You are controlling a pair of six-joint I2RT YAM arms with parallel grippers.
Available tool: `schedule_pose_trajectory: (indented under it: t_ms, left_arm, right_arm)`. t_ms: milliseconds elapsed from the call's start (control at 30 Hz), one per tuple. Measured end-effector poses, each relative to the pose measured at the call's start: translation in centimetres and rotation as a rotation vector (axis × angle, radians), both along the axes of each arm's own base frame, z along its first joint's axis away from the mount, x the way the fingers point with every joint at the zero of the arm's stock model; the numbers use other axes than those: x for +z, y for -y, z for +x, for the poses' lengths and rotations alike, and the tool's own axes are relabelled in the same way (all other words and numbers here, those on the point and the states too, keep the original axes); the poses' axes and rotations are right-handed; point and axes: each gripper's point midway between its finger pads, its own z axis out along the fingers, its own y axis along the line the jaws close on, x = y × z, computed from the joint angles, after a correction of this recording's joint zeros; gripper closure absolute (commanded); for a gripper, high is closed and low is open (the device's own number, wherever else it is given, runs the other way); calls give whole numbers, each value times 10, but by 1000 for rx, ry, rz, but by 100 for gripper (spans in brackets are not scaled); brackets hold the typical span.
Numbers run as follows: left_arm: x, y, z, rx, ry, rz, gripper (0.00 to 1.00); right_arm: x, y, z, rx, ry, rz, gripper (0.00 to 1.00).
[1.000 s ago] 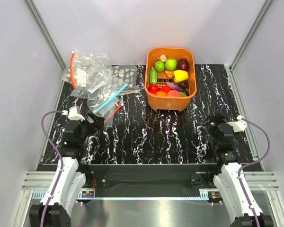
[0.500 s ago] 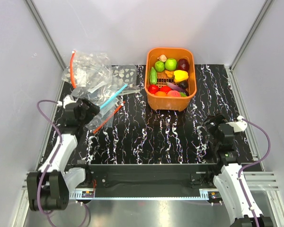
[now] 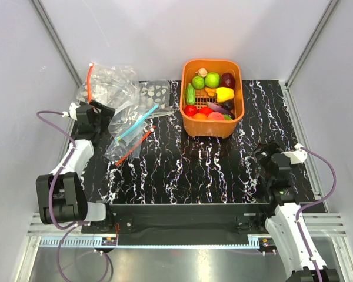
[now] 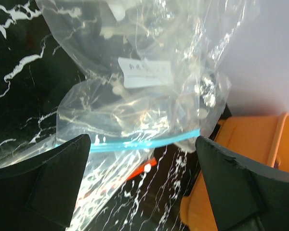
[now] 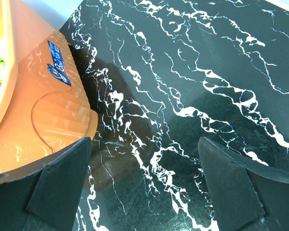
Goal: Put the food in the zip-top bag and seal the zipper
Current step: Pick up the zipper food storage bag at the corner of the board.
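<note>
The bag's opening should stay free for food, so the left gripper should next grab the back red-strip bag by one side of its zipper.
The food [image 3: 212,94], glossy toy fruits and vegetables, lies in the orange basket [image 3: 212,128] at the back centre. The clear zip-top bag [image 3: 122,145] lies flat on the table at the left, its red-orange zipper [image 3: 135,147] running diagonally. My left gripper [image 3: 105,115] is open and empty at the pile's left edge, just above the bags. In the left wrist view the zipper [image 4: 142,170] shows under a blue-stripped bag [image 4: 144,141], between my open fingers [image 4: 48,187]. My right gripper [image 3: 263,157] is open and empty over bare table at the right.
A pile of clear bags dotted with white spots [image 3: 109,91], one with a red strip [image 3: 89,82], lies at the back left. The blue strip [image 3: 138,121] crosses above the zip-top bag. The basket wall shows in both wrist views [image 4: 245,159] [image 5: 33,110]. Grey walls enclose the table.
My left arm has swung out to the far left and forward, bringing its gripper up to the left edge of the bag pile. The right arm, bags and basket have not moved.
</note>
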Motion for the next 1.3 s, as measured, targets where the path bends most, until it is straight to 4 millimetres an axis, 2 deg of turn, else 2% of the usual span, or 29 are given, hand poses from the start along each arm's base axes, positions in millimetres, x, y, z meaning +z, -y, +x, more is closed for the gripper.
schedule_pose_trajectory:
  t_ms: [267,433,533,700,767,900,933,967,1233,1300]
  left_arm:
    - [1,-24,29,119,56,2,11]
    - [9,-38,46,150,99,73,7]
    - [22,-53,60,180,100,136,7]
    - [47,-84,97,199,100,273,9]
    - [49,-92,109,188,85,330,9]
    - [45,-101,129,147,35,425,12]
    - [43,-103,134,134,23,446,14]
    - [40,-104,139,117,15,465,22]
    - [23,-104,165,-38,-2,586,22]
    - [18,-105,168,-56,-9,597,25]
  right_arm:
    - [0,0,0,1,-1,0,0]
    - [-1,-2,1,9,-5,3,0]
    - [-1,-3,2,18,-4,7,0]
    - [-2,-5,2,25,-7,9,0]
    - [-2,-5,2,25,-6,9,0]
    - [-2,-5,2,25,-6,9,0]
    - [-2,-5,2,25,-6,9,0]
    - [-2,-5,2,25,-7,9,0]
    - [-3,-5,2,25,-8,9,0]
    - [-3,-5,3,25,-10,9,0]
